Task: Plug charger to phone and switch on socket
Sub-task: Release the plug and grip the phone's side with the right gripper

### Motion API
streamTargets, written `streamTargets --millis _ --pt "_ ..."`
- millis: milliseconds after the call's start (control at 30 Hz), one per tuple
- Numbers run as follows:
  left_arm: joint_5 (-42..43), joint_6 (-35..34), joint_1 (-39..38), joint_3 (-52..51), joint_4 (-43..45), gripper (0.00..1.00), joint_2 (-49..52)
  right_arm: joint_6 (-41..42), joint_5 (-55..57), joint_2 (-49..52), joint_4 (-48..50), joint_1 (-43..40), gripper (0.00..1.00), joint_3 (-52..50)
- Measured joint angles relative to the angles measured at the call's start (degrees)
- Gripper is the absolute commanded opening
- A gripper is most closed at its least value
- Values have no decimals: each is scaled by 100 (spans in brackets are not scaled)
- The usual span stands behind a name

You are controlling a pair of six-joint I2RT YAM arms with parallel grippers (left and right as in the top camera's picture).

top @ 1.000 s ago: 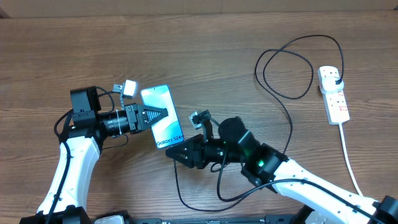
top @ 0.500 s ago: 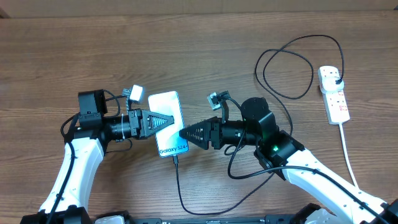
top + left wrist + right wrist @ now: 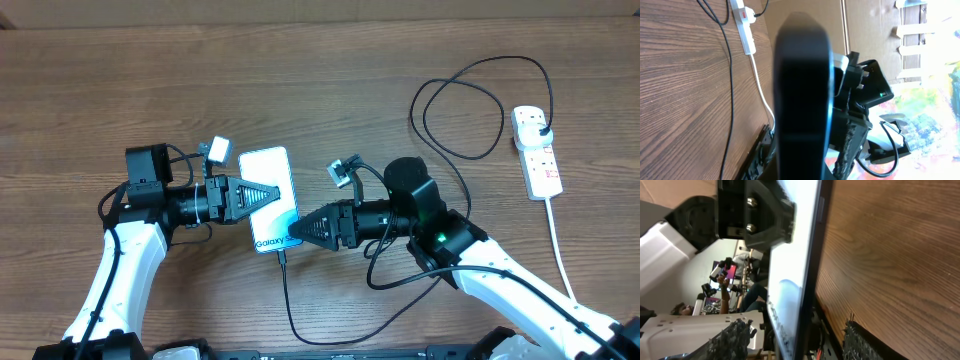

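The phone's free long edge (image 3: 296,217) is open to my right gripper. My right gripper should reach for the phone there and grab it, leaving the cable (image 3: 287,300) free, to lay the phone on the tabletop plugged in.
The phone (image 3: 268,165) is held off the table, its white and teal screen facing up. My left gripper (image 3: 270,192) is shut on its left long edge; in the left wrist view the phone's dark edge (image 3: 802,90) fills the space between the fingers (image 3: 805,167). My right gripper (image 3: 293,232) is at the phone's lower right corner. In the right wrist view its fingers (image 3: 797,332) are spread on either side of the phone (image 3: 790,290). The black charger cable (image 3: 287,300) hangs from the phone's bottom edge. Its plug (image 3: 541,129) sits in the white socket strip (image 3: 540,165).
The charger cable makes a large loop (image 3: 460,110) on the table at the back right. The strip's thick white cord (image 3: 560,250) runs toward the front right edge. The strip (image 3: 746,35) and cable (image 3: 731,90) also show in the left wrist view.
The left gripper carried the phone right and turned it. The right gripper came up from below the phone to its right side, then dropped to its lower right corner.
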Motion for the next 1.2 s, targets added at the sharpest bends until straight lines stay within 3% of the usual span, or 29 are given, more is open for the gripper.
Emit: streamTargets --millis 200,367,700,833,900,1000,1200 --pt "7 0 -66 0 212 4 0 83 -280 494 802 98 59 2" --pt "48 0 -142 0 271 4 0 306 -531 597 1360 103 43 15" --pt "184 -2 -140 0 380 4 0 560 -603 654 1517 105 25 22" --pt "181 -4 -140 0 385 6 0 570 -553 708 1508 127 10 22" --pt "192 4 -140 0 400 14 0 603 -540 750 1504 125 7 22" --pt "81 31 -142 -2 420 39 -7 623 -516 758 1515 129 4 22" --pt "-457 -7 -146 -7 424 73 -13 498 -404 765 1394 107 4 22"
